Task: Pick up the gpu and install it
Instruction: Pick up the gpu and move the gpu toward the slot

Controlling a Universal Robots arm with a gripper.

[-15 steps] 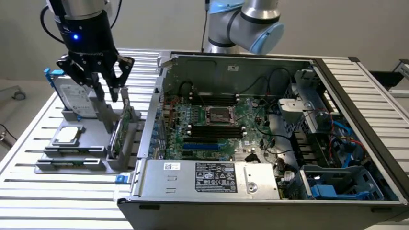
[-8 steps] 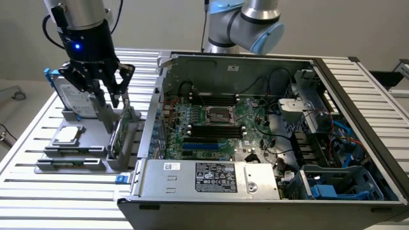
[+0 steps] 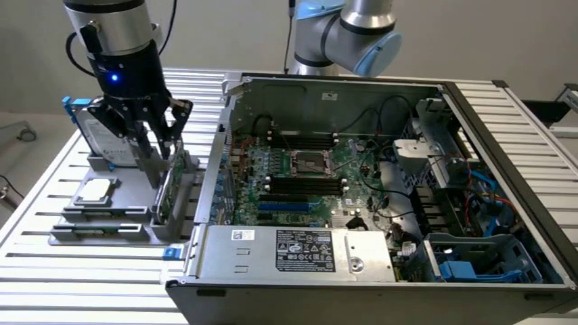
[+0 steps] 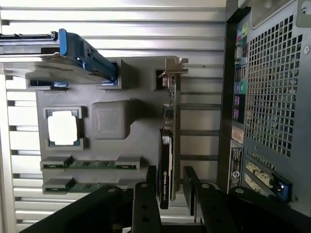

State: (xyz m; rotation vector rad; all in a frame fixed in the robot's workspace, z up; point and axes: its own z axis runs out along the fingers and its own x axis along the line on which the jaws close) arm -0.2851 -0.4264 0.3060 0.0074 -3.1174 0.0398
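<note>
The GPU's lower edge sits down in the holder's slot (image 3: pixel 164 229). My gripper grabs the GPU across its free upper edge (image 3: pixel 170 170) next, to install it.
The gpu (image 3: pixel 172 188) stands on edge in a slot of the grey holder (image 3: pixel 118 203), on the side nearest the computer case. It is a thin card with a green board and a black cover. My gripper (image 3: pixel 158 166) hangs just above it, open. In the wrist view the gpu (image 4: pixel 167 126) runs between my two fingers (image 4: pixel 146 196), one on each side of its end, with small gaps. Nothing is held.
On the holder (image 4: pixel 141 97) also stand a hard drive in a blue frame (image 3: pixel 95 132), a square silver CPU chip (image 3: pixel 97 191) and two memory sticks (image 3: pixel 99 230). The open computer case (image 3: pixel 380 176) with its motherboard lies close at the exterior view's right.
</note>
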